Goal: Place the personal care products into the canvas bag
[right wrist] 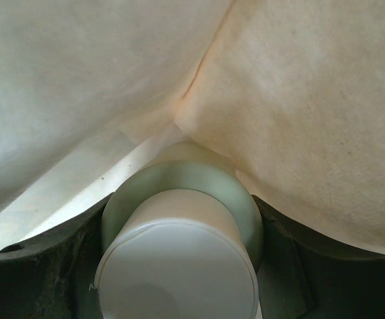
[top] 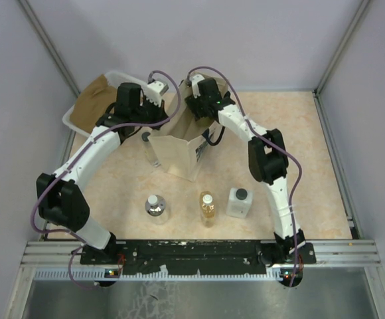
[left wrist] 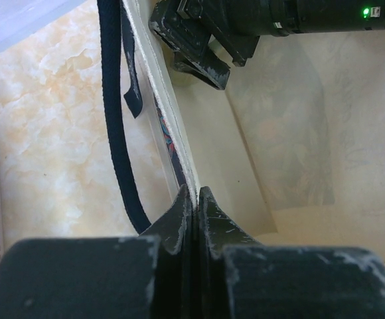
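The upright olive-green bottle's base is deep inside the bag (top: 179, 156), close over the bag's bottom by the bag's corner. It would land standing, so it is now time for my right gripper to open.
The canvas bag (top: 179, 156) stands upright at mid-table. My left gripper (top: 158, 109) is shut on the bag's left rim (left wrist: 179, 143), holding the mouth open; the black handle (left wrist: 116, 133) hangs beside it. My right gripper (top: 200, 109) reaches into the bag's mouth, shut on the olive-green bottle with cream cap (right wrist: 179, 252), with beige cloth (right wrist: 312, 100) all around. The slim clear bottle (top: 149, 147) stands against the bag's left side. The silvery bottle (top: 156, 206), amber bottle (top: 208, 207) and square whitish bottle (top: 239, 203) stand in a row near the front.
A white plastic tub with brown cloth (top: 93, 103) sits at the back left, behind my left arm. The metal rail (top: 199, 252) runs along the near edge. My right gripper's body shows in the left wrist view (left wrist: 206, 40) above the bag's inside.
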{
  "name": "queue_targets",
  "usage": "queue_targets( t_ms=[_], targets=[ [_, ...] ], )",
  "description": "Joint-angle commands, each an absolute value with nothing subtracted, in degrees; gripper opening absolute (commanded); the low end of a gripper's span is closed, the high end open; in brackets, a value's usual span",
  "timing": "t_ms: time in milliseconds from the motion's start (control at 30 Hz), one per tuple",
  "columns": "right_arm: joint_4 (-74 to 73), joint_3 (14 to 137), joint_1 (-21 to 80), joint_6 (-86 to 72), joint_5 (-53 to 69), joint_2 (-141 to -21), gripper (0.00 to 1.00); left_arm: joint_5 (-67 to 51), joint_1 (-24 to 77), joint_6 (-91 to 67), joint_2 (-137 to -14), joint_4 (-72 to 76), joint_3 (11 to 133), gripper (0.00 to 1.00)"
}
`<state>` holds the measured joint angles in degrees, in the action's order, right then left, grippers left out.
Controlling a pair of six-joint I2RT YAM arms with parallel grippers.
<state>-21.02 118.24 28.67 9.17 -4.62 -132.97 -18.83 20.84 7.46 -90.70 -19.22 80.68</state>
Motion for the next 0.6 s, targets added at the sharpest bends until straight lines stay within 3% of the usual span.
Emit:
queue_targets(
  t_ms=[0, 67, 133, 200, 233, 267, 567],
  targets=[
    [-14.3, 124.1, 26.7, 12.9, -12.1, -132.0, 0.04, -18.9, 20.7, 7.2, -88.9, -21.0, 80.2, 0.00],
    [-14.4, 124.2, 26.7, 13.1, -12.3, -132.0, 0.18, -19.1, 20.7, 7.2, -89.2, -21.0, 80.3, 0.00],
    [-14.2, 123.9, 26.7, 13.0, -12.0, -131.4, 0.38, -19.0, 20.7, 7.1, -89.4, -20.9, 80.4, 0.00],
    [-13.6, 123.0, 26.8, 13.0, -11.5, -130.3, 0.69, -19.1, 20.7, 7.0, -89.6, -20.7, 80.4, 0.00],
    [-12.8, 122.1, 27.0, 13.2, -11.4, -129.5, 0.91, -19.1, 20.7, 7.0, -89.8, -20.5, 80.5, 0.00],
    [-12.1, 121.2, 27.2, 13.7, -11.4, -128.7, 0.98, -19.2, 20.7, 6.9, -89.9, -20.4, 80.5, 0.00],
    [-17.3, 123.1, 30.7, 15.0, -12.0, -123.1, 0.99, -18.9, 20.7, 6.3, -92.2, -19.6, 81.0, 0.00]
  ],
)
